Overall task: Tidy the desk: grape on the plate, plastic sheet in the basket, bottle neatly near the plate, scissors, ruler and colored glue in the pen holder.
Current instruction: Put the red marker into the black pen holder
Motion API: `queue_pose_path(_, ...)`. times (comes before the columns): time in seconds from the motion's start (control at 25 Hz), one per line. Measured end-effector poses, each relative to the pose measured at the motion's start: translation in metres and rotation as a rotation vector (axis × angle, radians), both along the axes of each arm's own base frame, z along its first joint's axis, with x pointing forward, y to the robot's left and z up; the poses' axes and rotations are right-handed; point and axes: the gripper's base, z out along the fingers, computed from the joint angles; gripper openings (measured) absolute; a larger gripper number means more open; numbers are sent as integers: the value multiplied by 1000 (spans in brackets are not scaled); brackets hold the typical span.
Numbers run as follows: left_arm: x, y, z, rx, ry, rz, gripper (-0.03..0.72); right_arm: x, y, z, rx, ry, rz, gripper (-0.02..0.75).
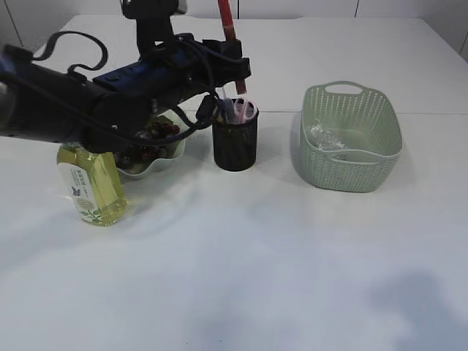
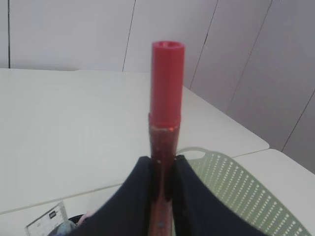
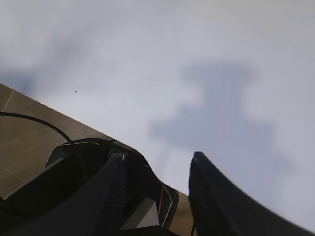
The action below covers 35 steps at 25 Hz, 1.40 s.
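The red colored glue's lower end hangs above the pen holder's rim, so it's too early to let go. My left gripper should first lower the glue about 5 cm and move it about 5 cm across, toward the pen holder, until that end is inside.
My left gripper is shut on the red colored glue and holds it upright just above the black mesh pen holder. In the left wrist view the colored glue rises from between the closed fingers of that gripper. Pink scissors handles and a clear ruler stick out of the holder. Dark grapes lie on the pale green plate, partly hidden by the arm. The yellow bottle stands left of the plate. The crumpled plastic sheet lies in the green basket. My right gripper is open and empty.
The basket sits right of the pen holder, whose rim and the ruler show at the bottom left of the left wrist view. The right gripper hangs over the table's edge, with brown floor below. Bare white tabletop fills the foreground.
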Motion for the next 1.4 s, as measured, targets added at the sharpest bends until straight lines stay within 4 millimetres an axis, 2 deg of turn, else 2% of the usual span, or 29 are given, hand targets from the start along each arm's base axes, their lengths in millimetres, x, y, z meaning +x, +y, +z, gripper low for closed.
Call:
queue_pose_path(0.44, 33, -23, -17, 113, -40, -4, 87, 2, -4, 0, -41, -23, -12, 344)
queue_pose_path(0.88, 50, -7, -40, 157, 2, 48, 90, 3, -5, 0, -61, -34, -17, 344)
queue_pose_path(1.4, 50, -7, -41, 158, 4, 48, 95, 5, -4, 2, -45, -65, -18, 344)
